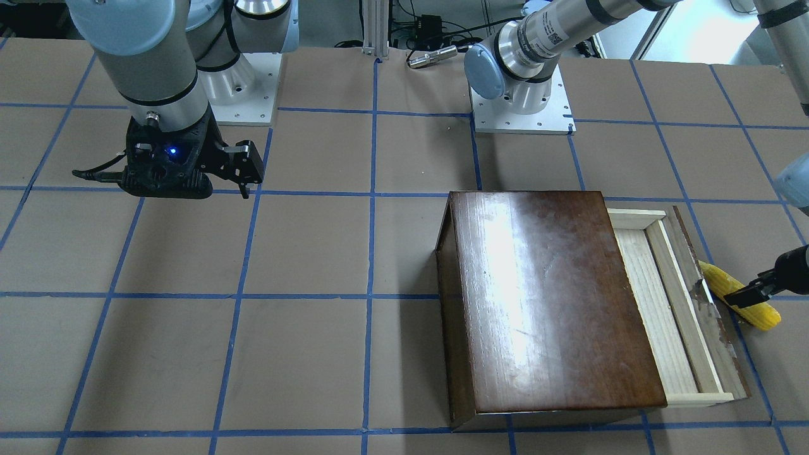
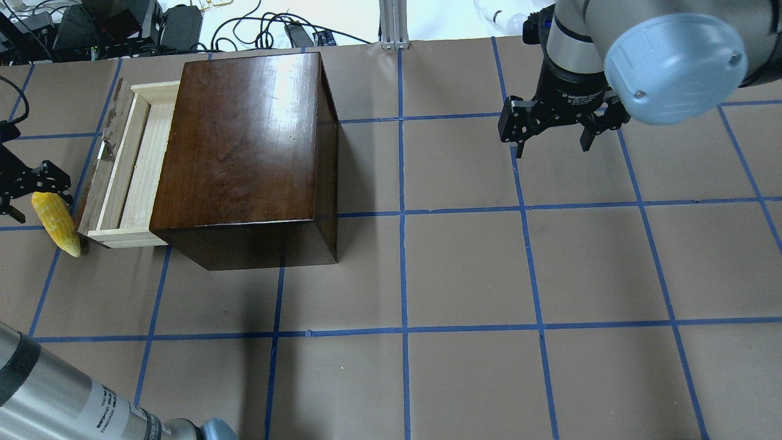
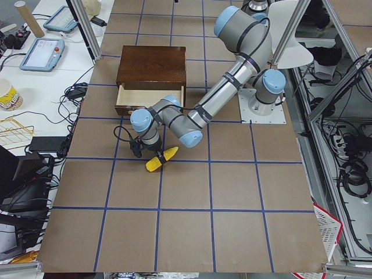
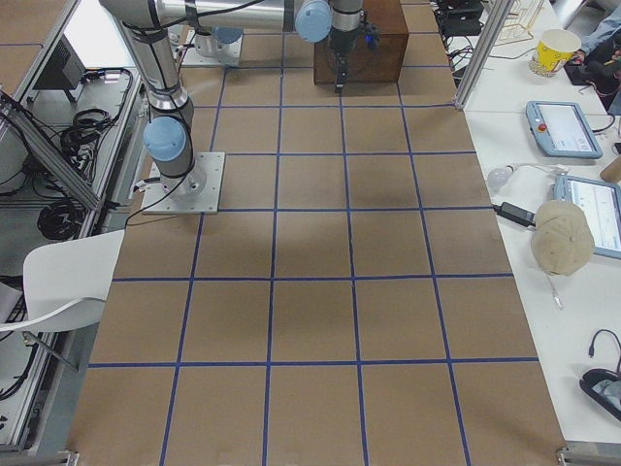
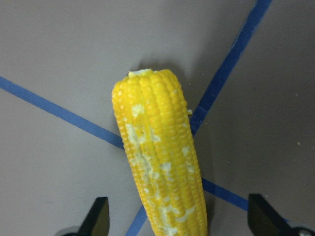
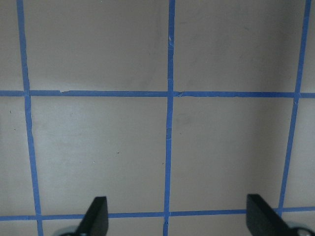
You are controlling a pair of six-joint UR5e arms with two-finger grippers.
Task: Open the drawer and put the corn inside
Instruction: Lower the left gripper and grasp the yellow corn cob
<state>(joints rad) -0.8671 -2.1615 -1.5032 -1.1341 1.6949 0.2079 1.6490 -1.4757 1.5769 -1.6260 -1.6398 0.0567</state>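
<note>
The yellow corn needs to go inside the open drawer, so my left gripper next needs to pick up the corn around its middle.
The yellow corn lies on the table just outside the drawer's front panel; it also shows in the front view and the left wrist view. The drawer is pulled out of the dark-brown box toward my left, and its pale tray is empty. My left gripper is open, low over the corn's middle, with one finger on each side and clear of it. My right gripper is open and empty above the bare table, far from the box.
The brown table carries a blue tape grid. The two arm bases stand at the robot's edge of the table. Cables and electronics lie beyond the far edge behind the box.
</note>
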